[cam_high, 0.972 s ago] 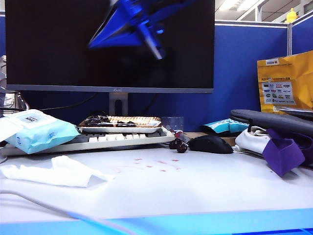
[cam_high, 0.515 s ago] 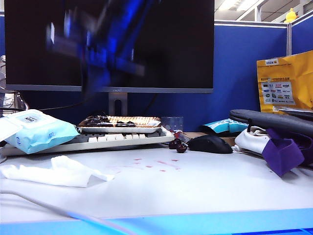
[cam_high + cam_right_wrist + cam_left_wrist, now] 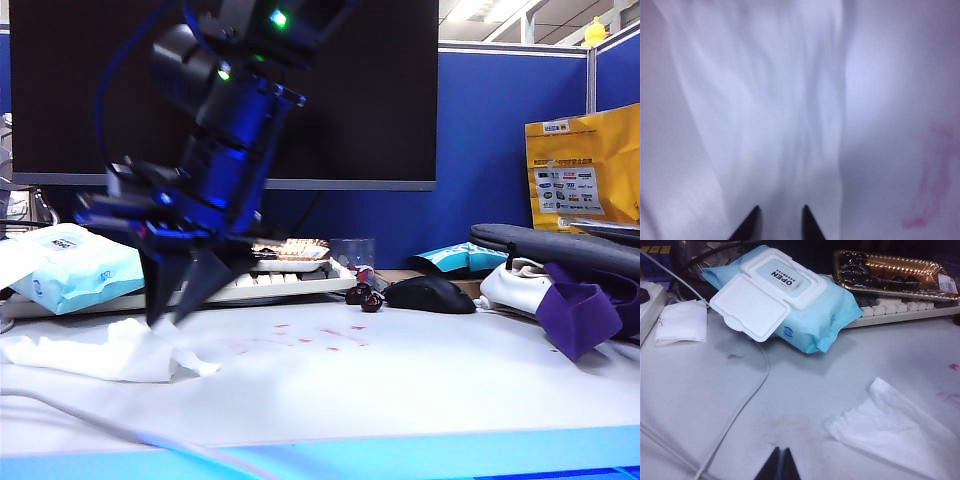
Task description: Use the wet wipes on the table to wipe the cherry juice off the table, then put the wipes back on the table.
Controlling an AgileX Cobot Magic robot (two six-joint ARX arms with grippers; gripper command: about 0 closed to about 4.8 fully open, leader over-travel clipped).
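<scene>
My right gripper grabs the wet wipes by that raised fold [image 3: 146,345] [image 3: 782,212] next, as it stands up crumpled while the rest lies low on the tabletop.
The wet wipe [image 3: 95,352] lies crumpled and white on the left of the table [image 3: 420,390]. My right gripper [image 3: 170,318] has reached across and points down at the wipe's right end, open, its tips just above or on the sheet. In the right wrist view the right gripper [image 3: 780,209] is spread over the wipe [image 3: 770,110], with a pink cherry juice smear [image 3: 935,175] off to one side. Red cherry juice spots [image 3: 330,340] dot the table's middle. My left gripper [image 3: 781,452] is shut and empty over bare table, short of the wipe [image 3: 900,430].
A light-blue wipes packet [image 3: 75,270] with its lid open leans on the keyboard [image 3: 290,282]. A food tray [image 3: 290,250] and the monitor stand behind. Two cherries [image 3: 365,297], a black mouse [image 3: 430,295] and a purple cloth [image 3: 580,315] lie right. A white cable [image 3: 745,405] crosses the table.
My right arm has swung down and left from in front of the monitor to the wipe. Its fingers now stand apart. The wipe's right end has shifted slightly left, and the juice spots have not moved.
</scene>
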